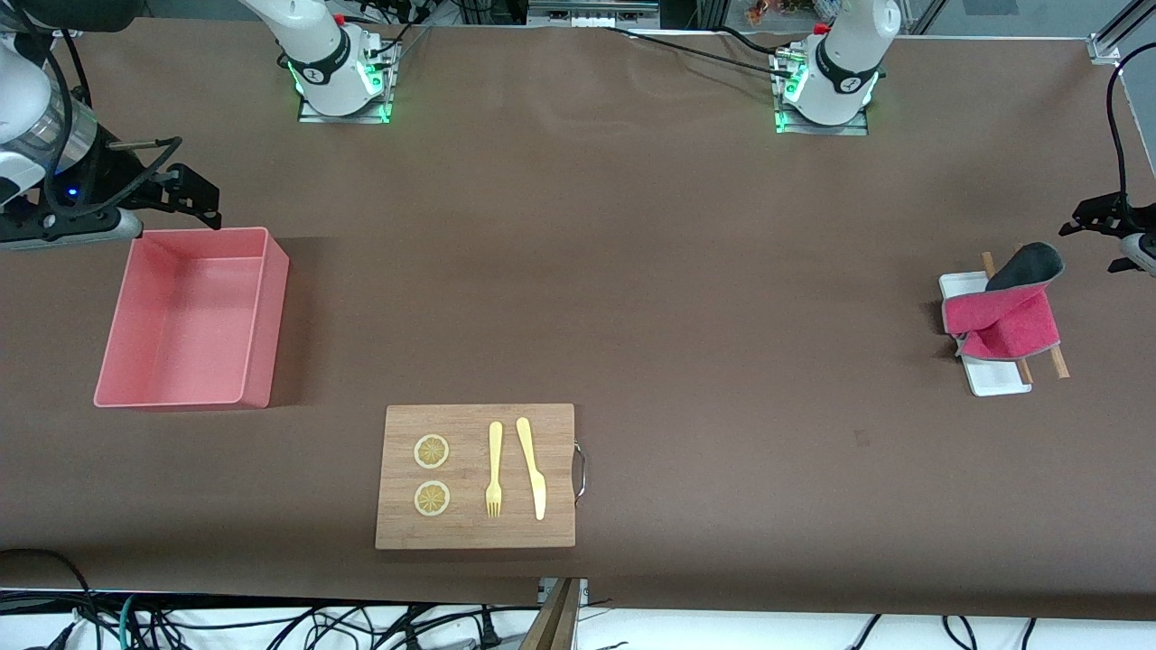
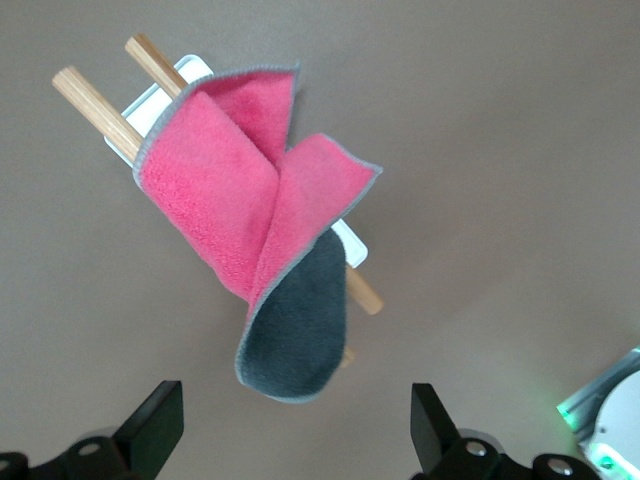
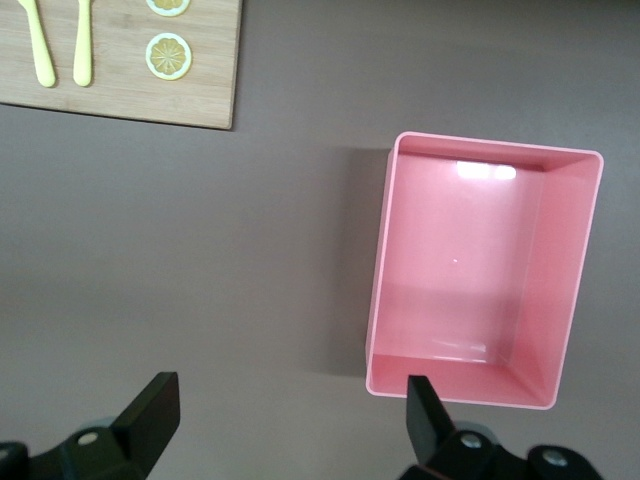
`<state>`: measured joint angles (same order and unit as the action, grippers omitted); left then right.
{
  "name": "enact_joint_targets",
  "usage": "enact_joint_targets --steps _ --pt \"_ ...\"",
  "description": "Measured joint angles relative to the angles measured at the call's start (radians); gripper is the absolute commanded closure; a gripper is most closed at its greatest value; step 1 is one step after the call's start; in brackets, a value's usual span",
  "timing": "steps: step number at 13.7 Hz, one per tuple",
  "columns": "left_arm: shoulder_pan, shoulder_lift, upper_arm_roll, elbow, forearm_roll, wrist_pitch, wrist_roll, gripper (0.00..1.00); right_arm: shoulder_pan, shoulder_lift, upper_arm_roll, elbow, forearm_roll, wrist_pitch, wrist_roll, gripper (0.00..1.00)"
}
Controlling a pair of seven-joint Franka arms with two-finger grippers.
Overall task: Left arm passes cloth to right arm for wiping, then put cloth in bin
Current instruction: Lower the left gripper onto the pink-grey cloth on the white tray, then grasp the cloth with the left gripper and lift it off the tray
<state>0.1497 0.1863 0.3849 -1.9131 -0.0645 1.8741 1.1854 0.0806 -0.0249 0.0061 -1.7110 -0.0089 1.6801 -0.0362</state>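
Observation:
My left gripper should next leave the cloth's pink side [image 1: 1002, 321] free for the right arm, so it needs to grab the cloth by its dark grey flap [image 1: 1027, 266].
The cloth [image 1: 1004, 314] is magenta-pink with a dark grey flap. It lies draped over two wooden sticks [image 1: 1055, 359] on a small white tray [image 1: 993, 379] at the left arm's end of the table. My left gripper [image 1: 1089, 246] is open and empty in the air beside the cloth, apart from it. In the left wrist view the cloth [image 2: 250, 210] lies ahead of the open left gripper [image 2: 297, 440]. The salmon-pink bin [image 1: 122, 316] stands empty at the right arm's end. My right gripper [image 1: 194, 185] is open and empty, over the table by the bin's edge [image 3: 385, 260].
A wooden chopping board [image 1: 476, 533] with a metal handle lies near the front camera, mid-table. It carries two lemon slices [image 1: 432, 451], a yellow fork [image 1: 494, 469] and a yellow knife [image 1: 533, 465]. It also shows in the right wrist view [image 3: 130, 90].

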Motion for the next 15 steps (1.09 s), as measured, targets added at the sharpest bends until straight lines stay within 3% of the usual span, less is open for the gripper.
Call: enact_joint_targets --steps 4,5,7,10,12,15 --pt "0.082 0.108 0.016 -0.012 -0.179 0.066 0.159 0.00 -0.022 0.006 0.000 0.000 0.000 0.000 -0.004 0.00" --pt "0.094 0.138 0.018 -0.013 -0.218 0.071 0.174 0.11 -0.023 0.006 0.001 0.000 0.000 0.000 -0.005 0.00" --pt "0.107 0.181 0.019 -0.013 -0.258 0.080 0.200 0.54 -0.023 0.006 0.005 0.000 0.000 0.000 -0.005 0.00" --pt "0.108 0.190 0.019 -0.011 -0.261 0.081 0.228 0.88 -0.019 0.006 0.013 0.001 0.000 0.000 -0.005 0.00" --pt "0.108 0.189 0.019 -0.006 -0.261 0.076 0.236 1.00 -0.019 0.006 0.013 0.002 0.000 0.000 -0.005 0.00" --pt "0.108 0.188 0.019 0.001 -0.261 0.056 0.238 1.00 -0.018 0.005 0.013 0.014 0.000 0.000 -0.005 0.00"
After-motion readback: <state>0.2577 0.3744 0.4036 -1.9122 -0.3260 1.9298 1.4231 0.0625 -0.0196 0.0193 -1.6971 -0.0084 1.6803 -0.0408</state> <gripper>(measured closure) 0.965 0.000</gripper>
